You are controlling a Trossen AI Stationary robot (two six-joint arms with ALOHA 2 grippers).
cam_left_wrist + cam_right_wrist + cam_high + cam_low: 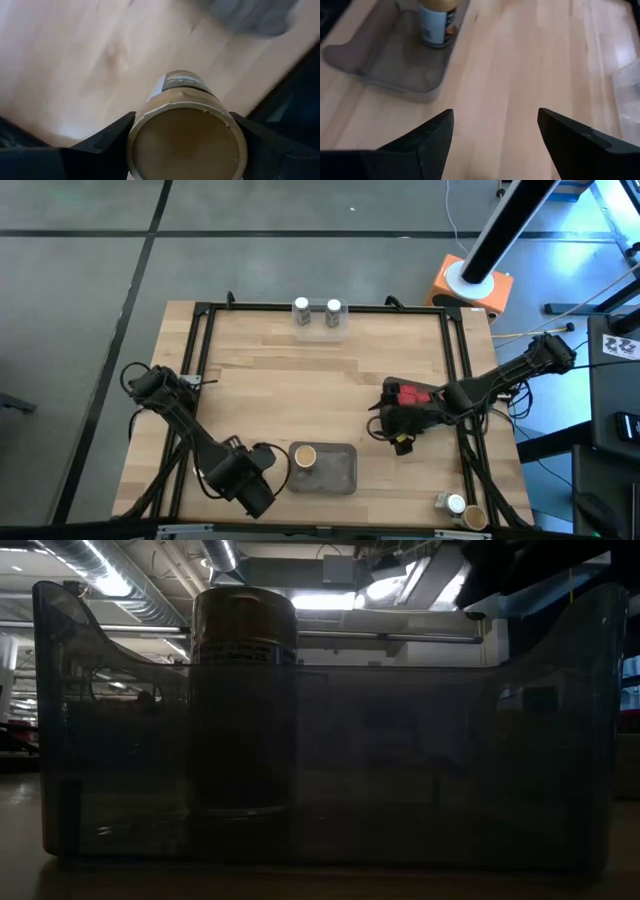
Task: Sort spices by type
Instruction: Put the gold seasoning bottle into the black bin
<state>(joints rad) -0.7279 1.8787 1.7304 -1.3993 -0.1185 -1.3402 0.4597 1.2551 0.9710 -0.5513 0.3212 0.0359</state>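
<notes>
The tan-topped jar hangs short of the grey tray's edge and would miss the tray, so the robot will move it toward the tray before the left gripper releases it.
My left gripper (182, 117) (262, 465) is near the table's front edge, just left of the grey tray (335, 480), and is shut on a tan-topped jar (187, 145). In the high view the gripper hides that jar. A second tan-topped jar (305, 455) (243, 700) (436, 22) stands upright in the tray's left end. My right gripper (495, 120) (388, 428) hovers open over bare wood at the right, beside red packs (408, 394), with nothing between its fingers. My left gripper pinches the jar between its two fingers, one on each side at the lid's rim (136, 131). The fingers come from above, pointing down. The jar hangs upright below them, lid up, clear of the table.
Two white-capped jars (302, 308) (333, 308) stand in a clear tray at the far edge. Two more jars (455, 504) (475, 516) sit at the near right corner. Black frame rails (200, 350) run along the table's sides. Bare wood lies mid-table.
</notes>
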